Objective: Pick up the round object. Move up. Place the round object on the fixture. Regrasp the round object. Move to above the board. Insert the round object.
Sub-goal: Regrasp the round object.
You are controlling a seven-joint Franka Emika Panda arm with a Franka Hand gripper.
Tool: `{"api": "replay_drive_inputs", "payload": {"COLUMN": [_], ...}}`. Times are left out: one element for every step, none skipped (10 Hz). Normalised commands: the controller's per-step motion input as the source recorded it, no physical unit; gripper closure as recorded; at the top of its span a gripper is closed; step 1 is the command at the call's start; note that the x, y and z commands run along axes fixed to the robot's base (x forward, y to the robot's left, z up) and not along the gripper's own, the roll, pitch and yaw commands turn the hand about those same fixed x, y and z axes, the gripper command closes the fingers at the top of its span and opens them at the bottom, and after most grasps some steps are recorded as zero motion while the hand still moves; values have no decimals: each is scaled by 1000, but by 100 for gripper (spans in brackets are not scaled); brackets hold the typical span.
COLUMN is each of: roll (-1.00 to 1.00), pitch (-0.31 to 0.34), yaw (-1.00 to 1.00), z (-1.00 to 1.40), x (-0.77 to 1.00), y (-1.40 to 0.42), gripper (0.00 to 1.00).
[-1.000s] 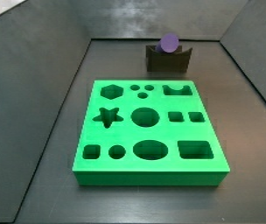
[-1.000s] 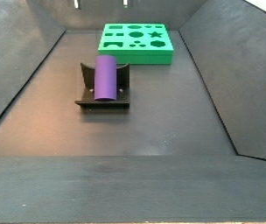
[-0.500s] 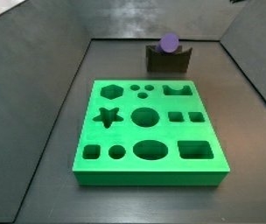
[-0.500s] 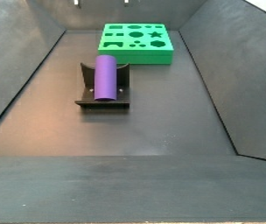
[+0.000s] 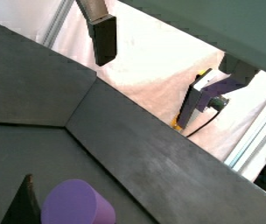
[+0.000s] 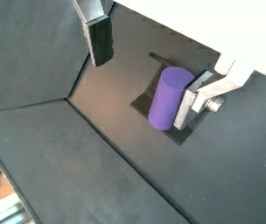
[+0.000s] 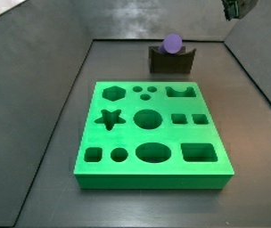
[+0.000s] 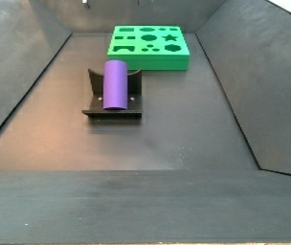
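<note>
The purple round object should be picked up next by its curved side with my gripper, so one flat end stays free to go into the green board.
The purple round object (image 8: 116, 84) lies in the notch of the dark fixture (image 8: 111, 111); in a side view its end (image 7: 173, 43) shows above the fixture (image 7: 171, 61). The green board (image 7: 162, 181) lies flat on the floor and also shows in a side view (image 8: 167, 63). My gripper (image 6: 153, 66) is open and empty, high above the fixture. Its fingers (image 6: 98, 39) stand wide apart, with the round object (image 6: 168, 96) far below them. In a wrist view (image 5: 164, 63) the round object (image 5: 74, 203) shows at the frame's edge. A dark part of the gripper (image 7: 231, 9) shows in a side view.
Dark sloped walls (image 8: 27, 86) enclose the floor on all sides. The fixture stands near the far wall (image 7: 162, 22) beyond the board. A strip of bare floor (image 8: 148, 144) runs beside the fixture.
A dark part of the gripper has come into a side view at its top right corner. The round object, fixture and board have not moved.
</note>
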Motion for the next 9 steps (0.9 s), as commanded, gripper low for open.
{"api": "replay_drive_inputs", "payload": {"roll": [209,184,172,108,111,109,96,85,80], "pitch": [85,58,35,69,60,34,8,-6,-14], "yaw": [233,227,212,156,143,134,127,118,109], "z": [-15,-21,-28,-1000,-1000,-1000,-1000,-1000,-1000], "x": [181,165,158,59,58,67,77,86,93], "y": [-41,-51,-55,66,67,61,52,47,44], "gripper": [0,0,0,0,0,0,0,0,0]}}
